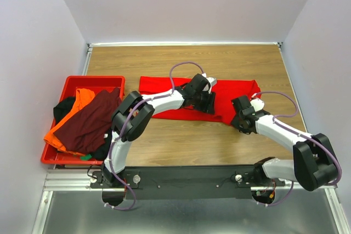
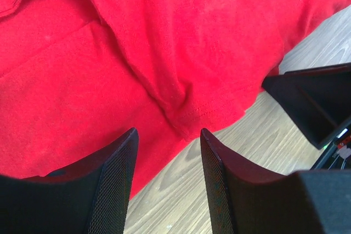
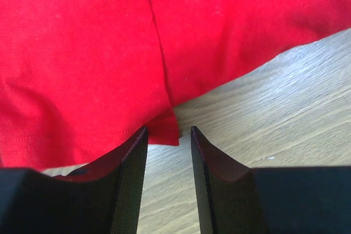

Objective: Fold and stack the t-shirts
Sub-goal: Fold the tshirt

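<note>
I will straighten the red t-shirt [image 1: 159, 87] by tugging its near edge a little to the right, so next I will grab it with my right gripper by the loose corner of its near edge [image 1: 233, 123].
A bright red t-shirt [image 1: 159, 87] lies spread across the middle of the wooden table. My left gripper [image 1: 207, 104] hovers over its near hem, open, with nothing between the fingers. In the left wrist view, the left gripper [image 2: 168, 131] has a stitched hem fold [image 2: 192, 114] just ahead of it. My right gripper [image 1: 239, 110] stands at the shirt's right near edge, open and empty. In the right wrist view, the right gripper [image 3: 169, 129] has a shirt corner [image 3: 164, 131] just beyond its tips. An orange shirt [image 1: 82, 100], a dark maroon one [image 1: 90, 121] and a black one [image 1: 63, 108] lie heaped in the crate.
A red plastic crate [image 1: 52, 157] sits at the table's left edge. Bare wood [image 1: 186, 141] lies between the red shirt and the arm bases. White walls close in the table on three sides. The right gripper's black body [image 2: 312, 102] shows in the left wrist view.
</note>
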Controlling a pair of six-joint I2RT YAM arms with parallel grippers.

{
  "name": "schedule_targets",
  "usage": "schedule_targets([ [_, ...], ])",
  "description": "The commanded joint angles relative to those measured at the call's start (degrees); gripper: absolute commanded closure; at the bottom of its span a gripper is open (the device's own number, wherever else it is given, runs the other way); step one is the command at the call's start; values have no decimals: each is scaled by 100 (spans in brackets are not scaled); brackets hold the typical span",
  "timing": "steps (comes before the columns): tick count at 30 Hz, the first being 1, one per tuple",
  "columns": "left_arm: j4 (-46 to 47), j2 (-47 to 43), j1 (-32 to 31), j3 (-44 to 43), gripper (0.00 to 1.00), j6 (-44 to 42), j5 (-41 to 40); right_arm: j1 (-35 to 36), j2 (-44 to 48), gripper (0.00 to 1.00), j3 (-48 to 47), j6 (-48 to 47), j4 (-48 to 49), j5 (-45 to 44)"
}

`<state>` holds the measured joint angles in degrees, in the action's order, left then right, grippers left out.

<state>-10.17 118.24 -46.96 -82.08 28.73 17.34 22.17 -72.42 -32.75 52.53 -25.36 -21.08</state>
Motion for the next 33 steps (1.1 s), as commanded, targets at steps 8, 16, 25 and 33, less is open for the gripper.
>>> schedule_targets([
  [8,-169,86,-41,-141,44,-52,-152,-38,-26,83,120,73,155,-178],
  [16,-222,94,-33,-150,44,-87,-179,-38,290,100,50,-103,-64,69],
  [25,-283,130,-33,-211,45,-113,-231,-38,905,100,-407,-112,-1057,-203],
  [33,-310,138,-41,-247,46,-122,-231,-38,1213,100,-662,-59,-1603,-538],
])
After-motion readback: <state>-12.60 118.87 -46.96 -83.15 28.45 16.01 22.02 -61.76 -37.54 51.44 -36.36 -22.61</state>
